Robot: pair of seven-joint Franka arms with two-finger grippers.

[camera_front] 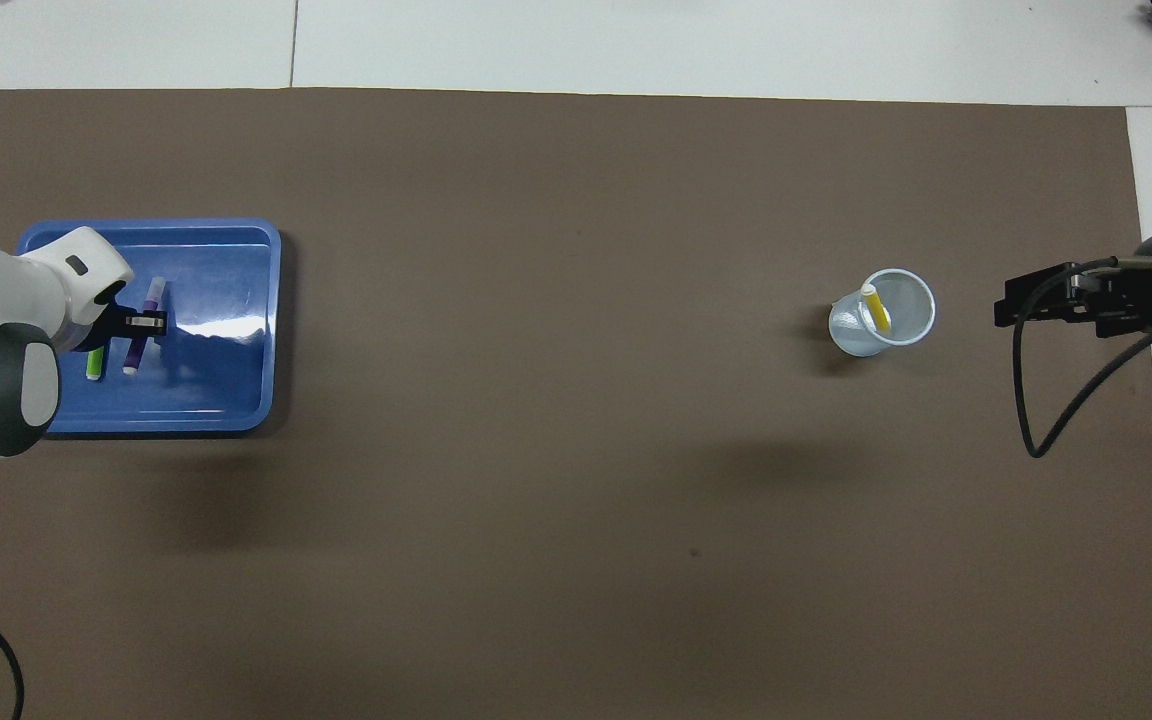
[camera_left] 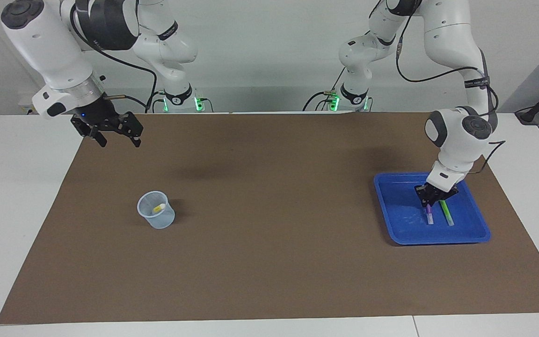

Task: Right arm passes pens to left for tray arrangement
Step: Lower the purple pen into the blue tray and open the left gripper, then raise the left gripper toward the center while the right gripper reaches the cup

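The cup's side closes around the rest of the yellow pen, so my right gripper should next grab the pen by the pale tip at the cup's rim [camera_front: 868,290].
The blue tray [camera_left: 400,206] [camera_front: 226,300] lies at the left arm's end of the table. My left gripper [camera_left: 428,203] [camera_front: 143,322] is low inside it, shut on the purple pen [camera_left: 429,215] [camera_front: 139,345], whose pale tip reaches down to the tray floor. The green pen [camera_left: 447,213] [camera_front: 94,364] lies flat in the tray beside it. A yellow pen [camera_left: 158,208] [camera_front: 875,309] leans in a translucent cup [camera_left: 156,210] [camera_front: 883,313] toward the right arm's end. My right gripper [camera_left: 116,137] [camera_front: 1021,310] hangs open over the mat's edge at that end, holding nothing.
A brown mat [camera_left: 269,224] covers most of the white table. A black cable [camera_front: 1046,400] loops down from the right arm's wrist over the mat.
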